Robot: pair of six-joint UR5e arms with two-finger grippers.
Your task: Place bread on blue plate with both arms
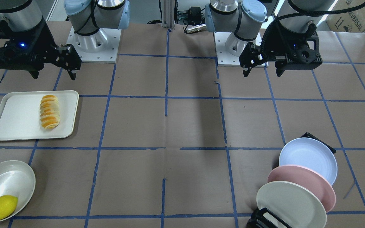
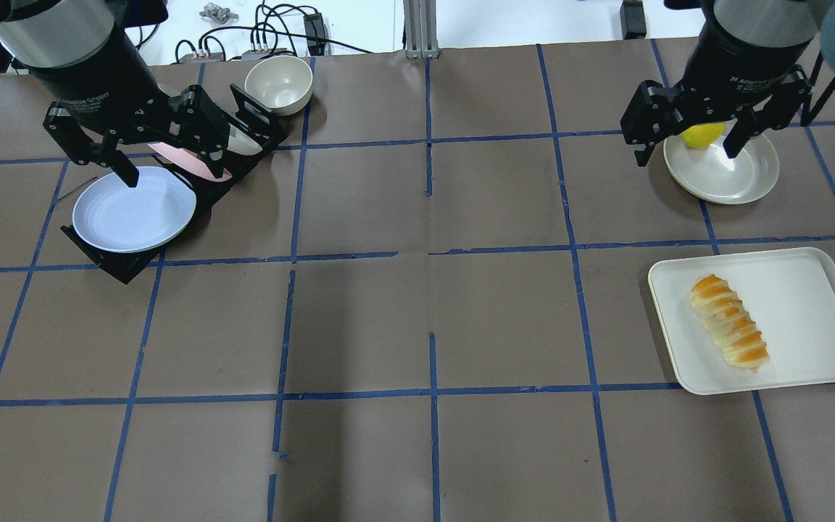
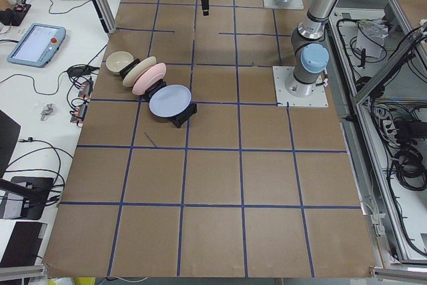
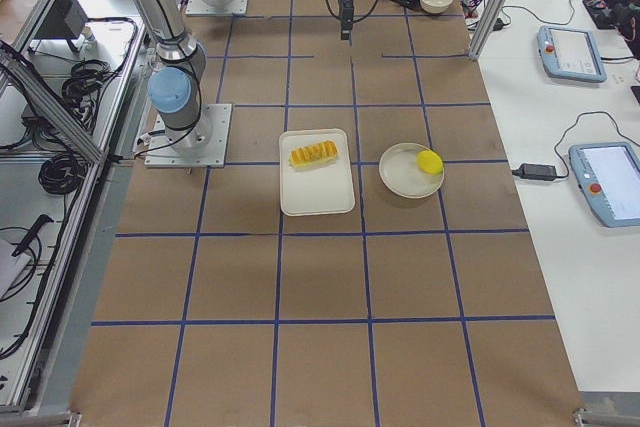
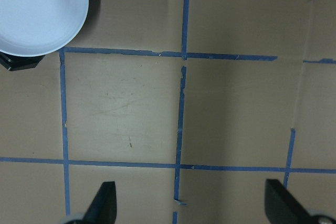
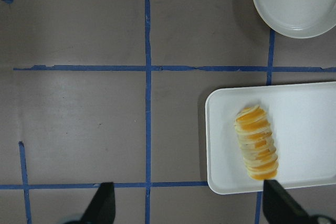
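The loaf needs to move onto the blue plate [image 1: 308, 159], so next my right gripper should grab the bread by its ridged middle [image 1: 49, 111].
The bread [image 1: 49, 111], a ridged orange-and-cream loaf, lies on a white tray [image 1: 17, 117]; it also shows in the overhead view [image 2: 729, 322] and the right wrist view [image 6: 257, 142]. The blue plate [image 2: 133, 209] leans at the front of a black rack [image 2: 124, 268]; it also shows in the front view [image 1: 307, 158] and the left wrist view [image 5: 37, 11]. My left gripper [image 2: 171, 170] hangs open and empty above bare table, well away from the rack. My right gripper [image 2: 686, 156] hangs open and empty above the table by the tray, apart from the bread.
A pink plate [image 1: 299, 180] and a cream plate [image 1: 290, 202] lean in the same rack as the blue plate. A cream bowl [image 2: 278, 85] stands beyond the rack. A yellow lemon [image 1: 1, 207] lies in a white dish [image 1: 8, 167] near the tray.
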